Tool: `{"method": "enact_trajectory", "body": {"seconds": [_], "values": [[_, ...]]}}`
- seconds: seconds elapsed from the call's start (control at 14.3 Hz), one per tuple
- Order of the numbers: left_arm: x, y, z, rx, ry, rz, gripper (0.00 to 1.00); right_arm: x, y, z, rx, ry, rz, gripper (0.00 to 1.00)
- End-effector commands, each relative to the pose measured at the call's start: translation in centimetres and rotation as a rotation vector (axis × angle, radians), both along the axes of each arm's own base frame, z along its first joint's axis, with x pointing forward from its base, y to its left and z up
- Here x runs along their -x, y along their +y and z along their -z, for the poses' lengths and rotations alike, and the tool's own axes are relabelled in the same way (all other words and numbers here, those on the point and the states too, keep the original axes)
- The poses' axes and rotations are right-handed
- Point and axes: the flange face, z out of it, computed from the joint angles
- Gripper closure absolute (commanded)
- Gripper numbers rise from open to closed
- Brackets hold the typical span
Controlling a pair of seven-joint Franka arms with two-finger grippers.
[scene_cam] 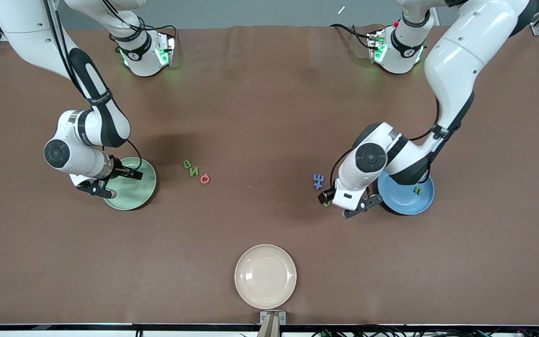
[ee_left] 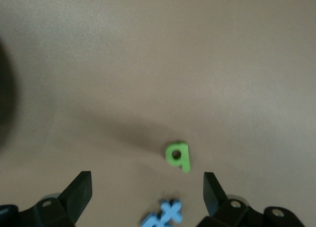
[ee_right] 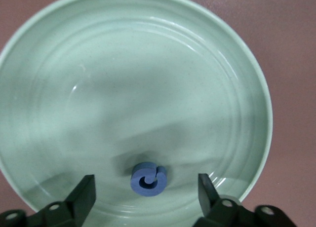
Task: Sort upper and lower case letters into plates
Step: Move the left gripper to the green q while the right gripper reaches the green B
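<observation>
The green letter [scene_cam: 326, 204] is still below the fingers of my left gripper, so it's too early to close them. I will lower my left gripper before I close it on the letter.
My right gripper [ee_right: 145, 197] [scene_cam: 117, 183] hangs open low over the pale green plate [ee_right: 148, 64] [scene_cam: 134, 199]. A small blue letter [ee_right: 148, 178] lies in that plate between the fingers, touching neither. My left gripper [ee_left: 148, 195] [scene_cam: 343, 204] is open over the table beside the blue plate [scene_cam: 403, 203]. A green letter [ee_left: 177, 156] and blue letters [ee_left: 163, 214] [scene_cam: 318, 181] lie on the table under it. Another green letter [scene_cam: 418, 190] lies in the blue plate. Two green letters [scene_cam: 190, 167] and a red one [scene_cam: 205, 178] sit in a row near the green plate.
A cream-beige plate [scene_cam: 265, 276] stands near the front camera's edge of the table, midway between the arms. Both arm bases [scene_cam: 145, 56] [scene_cam: 396, 51] stand along the robots' edge of the brown table.
</observation>
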Motion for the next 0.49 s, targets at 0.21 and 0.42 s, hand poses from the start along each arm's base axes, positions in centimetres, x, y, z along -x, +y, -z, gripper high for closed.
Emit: {"method": "enact_trajectory", "body": {"seconds": [0.21,0.42], "values": [[-0.7,-1.3,2.5,-0.019,0.019,-0.113,0.01,-1.7,7.1,-5.0,0.006,-0.002,0.037,0.00],[-0.4,-1.3,3.5,-0.021,0.037,-0.135,0.11,-0.6,10.1,-4.7,0.007,0.010,-0.031,0.00]]}}
